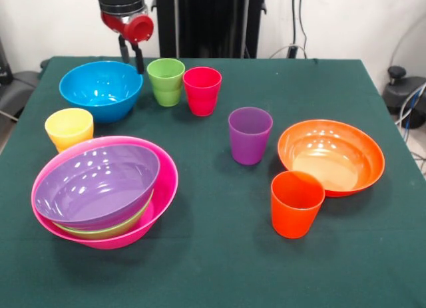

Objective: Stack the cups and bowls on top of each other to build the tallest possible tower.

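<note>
My gripper needs to grab the blue bowl by its thin rim (pixel 141 75) next, since the bowl spreads too wide for the fingers to fit across its round body (pixel 103 98).
The tower is a big pink bowl (pixel 162 188) at the front left with a green bowl (pixel 106 231) nested in it and a purple bowl (pixel 96 185) tilted on top. The blue bowl (pixel 100 88) stands at the far left. The yellow cup (pixel 69 128) sits between the blue bowl and the tower. The green cup (pixel 166 82) and the red cup (pixel 202 90) stand side by side at the far middle. The purple cup (pixel 249 135), orange bowl (pixel 331 156) and orange cup (pixel 296 203) are on the right. My gripper (pixel 131 55) hangs open and empty just behind the blue bowl's far right rim.
The dark green table (pixel 219 268) ends at the right near cables and a black knob (pixel 397 75). The robot's black pedestal (pixel 213 22) stands at the far side. A dark object (pixel 13 82) sits beyond the table's left edge.
</note>
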### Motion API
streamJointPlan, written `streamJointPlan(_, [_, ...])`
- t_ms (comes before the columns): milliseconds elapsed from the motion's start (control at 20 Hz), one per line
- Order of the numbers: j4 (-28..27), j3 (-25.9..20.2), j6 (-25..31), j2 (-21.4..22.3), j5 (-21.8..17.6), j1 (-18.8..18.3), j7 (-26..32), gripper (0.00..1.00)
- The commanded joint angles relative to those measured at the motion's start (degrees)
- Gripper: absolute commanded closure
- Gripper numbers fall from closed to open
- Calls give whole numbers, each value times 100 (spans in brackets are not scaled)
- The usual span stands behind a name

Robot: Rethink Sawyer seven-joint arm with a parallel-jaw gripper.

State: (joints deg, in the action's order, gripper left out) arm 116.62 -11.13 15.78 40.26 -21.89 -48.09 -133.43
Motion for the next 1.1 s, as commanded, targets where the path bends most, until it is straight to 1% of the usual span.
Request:
streamJointPlan(50, [-619,-480,448,-265,-187,278,431,0])
streamJointPlan(400, [-771,-502,556,-322,-148,324,457,0])
streamJointPlan(700, [-830,-440,367,-491,-143,488,281,0])
streamJointPlan(1100, [-959,-370,17,-867,-244,537,204,0])
